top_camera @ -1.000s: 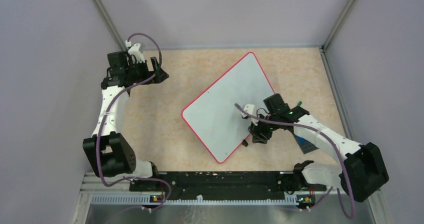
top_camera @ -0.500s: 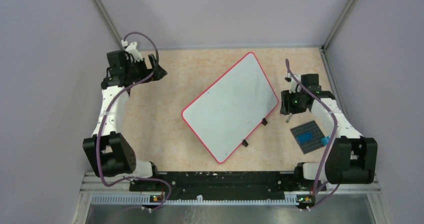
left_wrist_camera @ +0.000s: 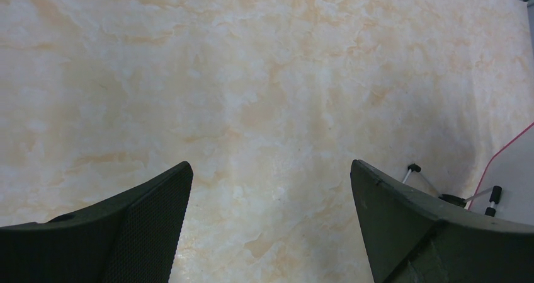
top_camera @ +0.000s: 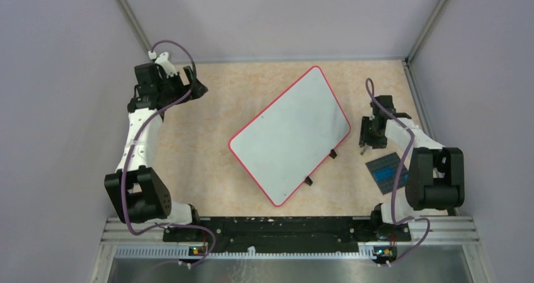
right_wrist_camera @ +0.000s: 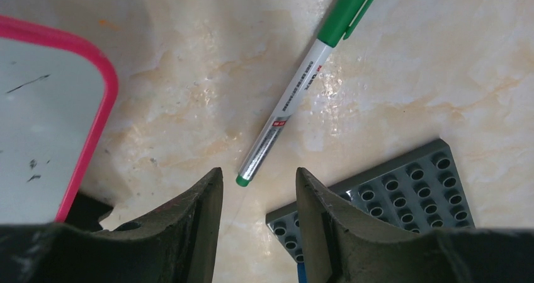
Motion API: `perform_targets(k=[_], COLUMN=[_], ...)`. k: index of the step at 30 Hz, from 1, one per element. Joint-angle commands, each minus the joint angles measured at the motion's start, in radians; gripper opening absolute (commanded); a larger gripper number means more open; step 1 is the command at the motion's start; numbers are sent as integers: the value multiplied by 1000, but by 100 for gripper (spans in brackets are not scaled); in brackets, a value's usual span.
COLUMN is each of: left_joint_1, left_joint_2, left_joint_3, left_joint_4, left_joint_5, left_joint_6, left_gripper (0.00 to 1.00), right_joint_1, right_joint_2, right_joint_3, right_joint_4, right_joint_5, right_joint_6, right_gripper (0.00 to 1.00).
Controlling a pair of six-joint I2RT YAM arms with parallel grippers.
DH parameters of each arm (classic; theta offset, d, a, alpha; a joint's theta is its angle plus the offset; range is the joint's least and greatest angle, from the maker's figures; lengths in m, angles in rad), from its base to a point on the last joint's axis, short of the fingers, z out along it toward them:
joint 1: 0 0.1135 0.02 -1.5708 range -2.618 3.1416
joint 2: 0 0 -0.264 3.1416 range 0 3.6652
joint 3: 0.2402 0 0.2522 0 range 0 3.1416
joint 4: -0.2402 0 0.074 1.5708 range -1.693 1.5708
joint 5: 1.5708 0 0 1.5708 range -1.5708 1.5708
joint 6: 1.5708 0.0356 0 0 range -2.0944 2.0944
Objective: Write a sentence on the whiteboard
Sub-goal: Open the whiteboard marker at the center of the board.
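I will next use my right gripper to grab the marker pen (right_wrist_camera: 296,94) by its white body's near end (right_wrist_camera: 260,152), so the green cap stays free for my left gripper.
The whiteboard (top_camera: 289,135), white with a thin red rim, lies tilted in the middle of the table; its corner also shows in the right wrist view (right_wrist_camera: 44,106) with faint dark smudges. A green marker pen (right_wrist_camera: 296,94) lies on the table to the right of the board. My right gripper (top_camera: 368,135) is open and empty just above the table, and the pen's near end lies just ahead of the gap between its jaws (right_wrist_camera: 259,173). My left gripper (top_camera: 195,84) is wide open and empty over bare table (left_wrist_camera: 271,164) at the far left.
A small dark grey studded plate (top_camera: 387,169) with a blue piece lies on the near side of the right gripper, also in the right wrist view (right_wrist_camera: 403,188). The board's black feet (left_wrist_camera: 494,191) show at its edge. Grey walls enclose the table.
My right arm has swung from the whiteboard's near right edge to the table right of the board, down over the pen. The left arm has barely moved.
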Motion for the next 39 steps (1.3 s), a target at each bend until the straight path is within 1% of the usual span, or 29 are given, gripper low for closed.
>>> perform_targets(k=[1,7,13,14,16,18,19,23,26,29,32,34,35,37,39], left_joint_1=[4,4,4,4,4,4,4,3,2,2,1,-5,-14,-51,-115], left_joint_2=[-4,-7,-8,-7,-3,4,5,7,25,47,57,65,71,90,113], left_joint_3=[35,28,27,30,42,57,63,107,174,265,352,403,433,495,554], left_joint_4=[40,47,47,45,37,26,22,2,-46,-106,-149,-178,-195,-249,-312], left_joint_5=[-30,-35,-33,-33,-28,9,23,60,90,190,355,451,491,533,542], left_joint_6=[-30,-30,-18,-11,8,41,53,103,159,227,278,281,276,276,292], left_gripper=[99,99,99,99,99,99,99,99,99,99,99,99,99,99,99], right_joint_1=[0,0,0,-20,-42,-62,-72,-94,-94,-94,-88,-63,-43,24,114], right_joint_2=[41,119,168,171,176,171,163,78,12,-31,-68,-78,-80,-105,-143], right_joint_3=[23,29,39,43,54,73,86,118,180,294,402,481,513,559,573], right_joint_4=[63,109,121,118,108,89,81,84,57,-42,-159,-253,-297,-371,-402], right_joint_5=[74,58,30,22,-4,-23,-34,-79,-155,-331,-541,-616,-624,-634,-587], right_joint_6=[60,65,69,70,69,56,44,-58,-197,-382,-518,-605,-641,-728,-785], right_gripper=[45,42,34,32,17,1,0,0,0,0,0,0,0,0,0])
